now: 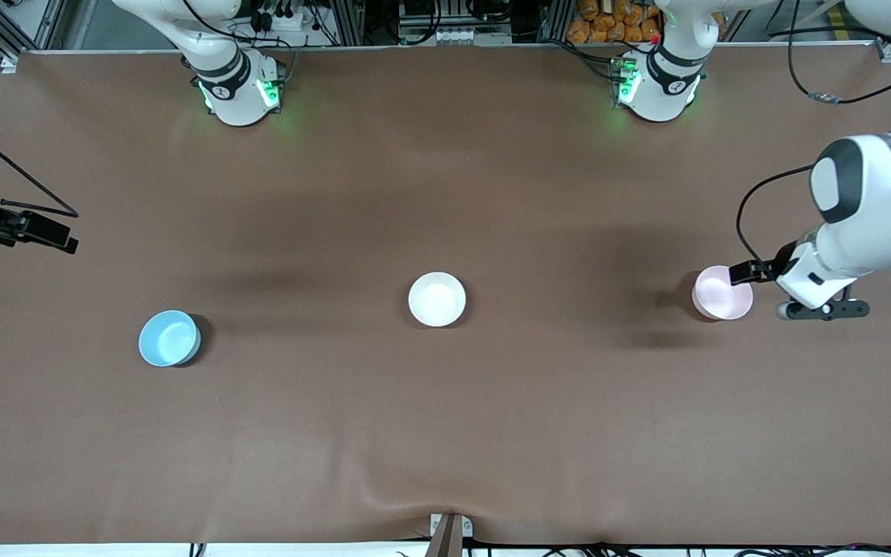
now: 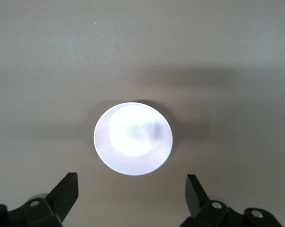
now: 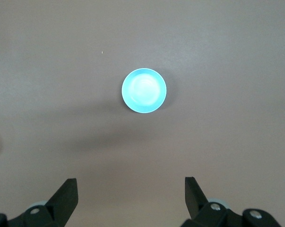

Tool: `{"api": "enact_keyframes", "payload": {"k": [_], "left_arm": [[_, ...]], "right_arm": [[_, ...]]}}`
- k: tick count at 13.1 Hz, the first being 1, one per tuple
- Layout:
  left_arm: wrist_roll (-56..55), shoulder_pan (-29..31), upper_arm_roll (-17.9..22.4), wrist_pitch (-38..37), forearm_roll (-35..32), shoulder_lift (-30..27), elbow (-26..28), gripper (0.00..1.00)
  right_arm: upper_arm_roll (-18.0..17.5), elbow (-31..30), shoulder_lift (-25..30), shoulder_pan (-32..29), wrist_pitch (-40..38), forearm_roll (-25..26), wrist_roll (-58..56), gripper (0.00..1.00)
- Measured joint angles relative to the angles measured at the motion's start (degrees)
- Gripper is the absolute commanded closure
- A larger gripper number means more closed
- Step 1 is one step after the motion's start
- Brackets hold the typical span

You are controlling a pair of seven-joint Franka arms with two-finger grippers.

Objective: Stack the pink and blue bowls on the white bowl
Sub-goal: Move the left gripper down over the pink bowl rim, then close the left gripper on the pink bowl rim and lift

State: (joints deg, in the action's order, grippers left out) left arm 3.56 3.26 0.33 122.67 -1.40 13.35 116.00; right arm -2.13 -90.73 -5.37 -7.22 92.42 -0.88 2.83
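Note:
I need to grab the pink bowl by its rim (image 1: 751, 298) with my left gripper next, so that I can stack it on the white bowl (image 1: 437, 299).
The white bowl (image 1: 437, 299) sits mid-table. The pale pink bowl (image 1: 722, 292) sits toward the left arm's end and also shows in the left wrist view (image 2: 133, 138). The light blue bowl (image 1: 169, 338) sits toward the right arm's end, slightly nearer the front camera, and also shows in the right wrist view (image 3: 143, 90). My left gripper (image 1: 755, 271) (image 2: 131, 189) is open and empty, in the air just beside the pink bowl. My right gripper (image 1: 57, 237) (image 3: 131, 191) is open and empty, high over the blue bowl.
The arm bases (image 1: 240, 89) (image 1: 658, 85) stand along the table's back edge. A brown mat (image 1: 445, 433) covers the table. A small bracket (image 1: 449, 532) sits at the front edge. A black cable (image 1: 747, 216) loops off the left arm.

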Motion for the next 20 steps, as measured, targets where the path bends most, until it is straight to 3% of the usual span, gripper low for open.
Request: {"api": "enact_keyframes", "payload": {"k": [3, 4, 5, 9, 13, 17, 20], "left_arm": [[6.7, 3.0, 0.0, 9.5, 0.0, 3.6, 3.9, 0.00], [7.3, 3.5, 0.0, 11.9, 0.0, 4.5, 5.1, 0.02], [7.5, 3.6, 0.0, 13.6, 0.0, 5.3, 5.8, 0.11], [7.8, 4.4, 0.0, 14.8, 0.0, 6.4, 6.2, 0.28], [8.5, 4.7, 0.0, 15.5, 0.0, 6.9, 6.4, 0.31], [10.4, 5.6, 0.0, 17.7, 0.0, 8.9, 6.6, 0.59], [11.3, 6.0, 0.0, 18.0, 0.0, 9.3, 6.6, 0.93]], "right_arm": [[0.0, -0.6, 0.0, 0.0, 0.8, 0.0, 0.0, 0.00], [0.0, -0.8, -0.1, 0.0, 1.2, 0.0, 0.0, 0.00], [0.0, -1.0, -0.1, 0.0, 1.5, 0.0, 0.0, 0.00], [-0.1, -1.8, -0.1, 0.0, 1.9, 0.1, 0.0, 0.00], [0.0, -1.9, -0.1, 0.0, 2.1, 0.1, 0.0, 0.00], [0.0, -2.0, -0.1, 0.0, 2.2, 0.1, 0.0, 0.00], [0.0, -2.0, -0.1, 0.0, 2.3, 0.1, 0.0, 0.00]]}}
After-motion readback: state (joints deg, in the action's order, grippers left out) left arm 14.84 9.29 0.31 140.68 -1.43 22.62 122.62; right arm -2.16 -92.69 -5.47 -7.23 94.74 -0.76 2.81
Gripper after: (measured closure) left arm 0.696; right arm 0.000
